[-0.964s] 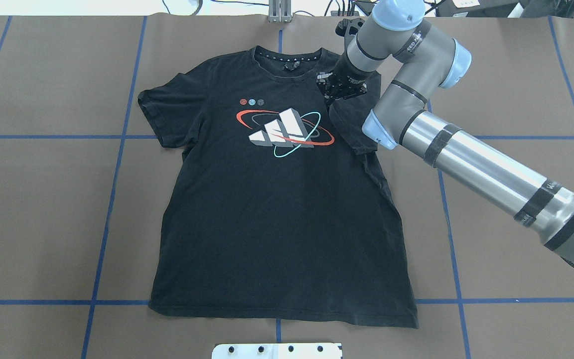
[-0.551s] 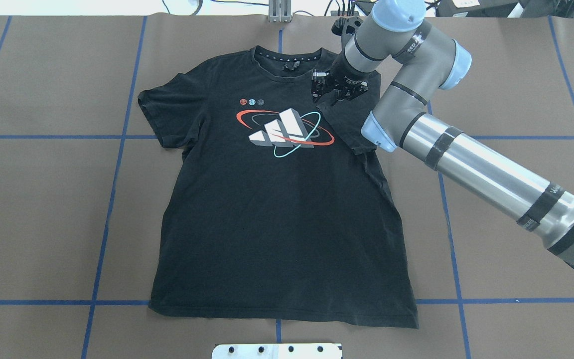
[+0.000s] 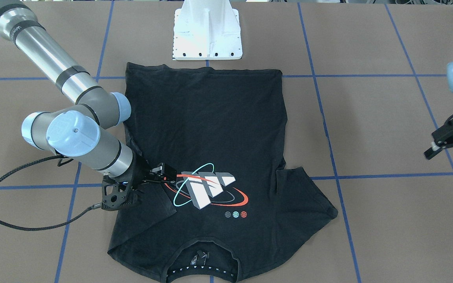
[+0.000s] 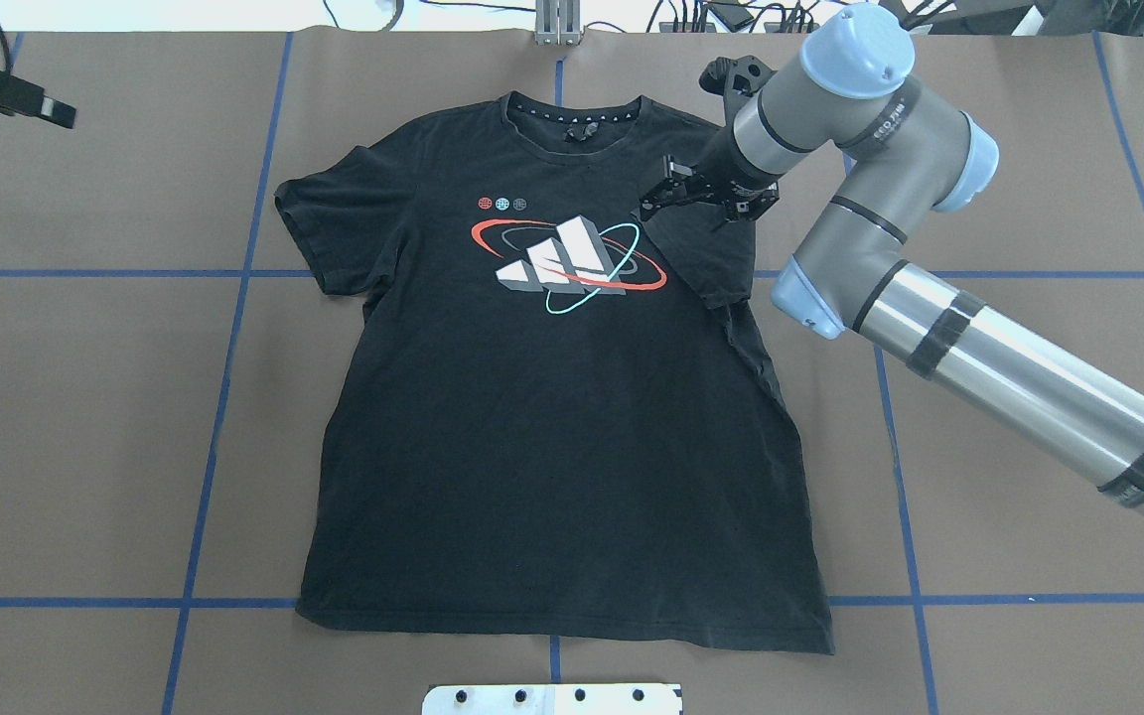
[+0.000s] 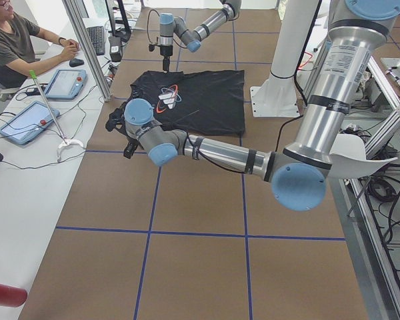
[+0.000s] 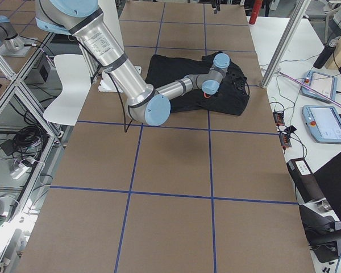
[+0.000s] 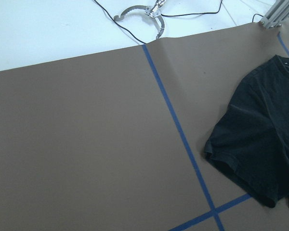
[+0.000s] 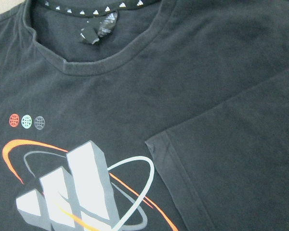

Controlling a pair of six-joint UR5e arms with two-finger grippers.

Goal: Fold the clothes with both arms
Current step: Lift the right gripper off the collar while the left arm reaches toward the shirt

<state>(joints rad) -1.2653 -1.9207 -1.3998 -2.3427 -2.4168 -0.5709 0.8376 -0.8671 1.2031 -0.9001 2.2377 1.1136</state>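
Observation:
Next, the left gripper grips the T-shirt by its spread-out sleeve to fold that sleeve in onto the front (image 3: 206,188) of the T-shirt.
The black T-shirt (image 4: 552,447) lies flat on the brown table, graphic side up, collar at the far edge. Its sleeve on my right side (image 4: 696,248) is folded inward over the chest; in the right wrist view the sleeve (image 8: 231,168) lies flat beside the graphic. My right gripper (image 4: 686,204) hovers just above that folded sleeve, jaws apart and holding nothing; it also shows in the front view (image 3: 159,177). My left gripper (image 3: 448,155) is open and empty over bare table, well clear of the shirt's other sleeve (image 7: 260,144), at the far left in the overhead view (image 4: 36,99).
The white base pedestal (image 3: 207,31) stands just behind the shirt's hem. A black cable (image 3: 14,224) loops through the air from my right gripper to its arm. Blue tape lines (image 4: 224,348) grid the table. An operator (image 5: 13,40) sits with tablets beyond the table's far edge.
My right gripper has let go of the folded sleeve and drawn back to the right. My left gripper has come into the overhead view at the far left.

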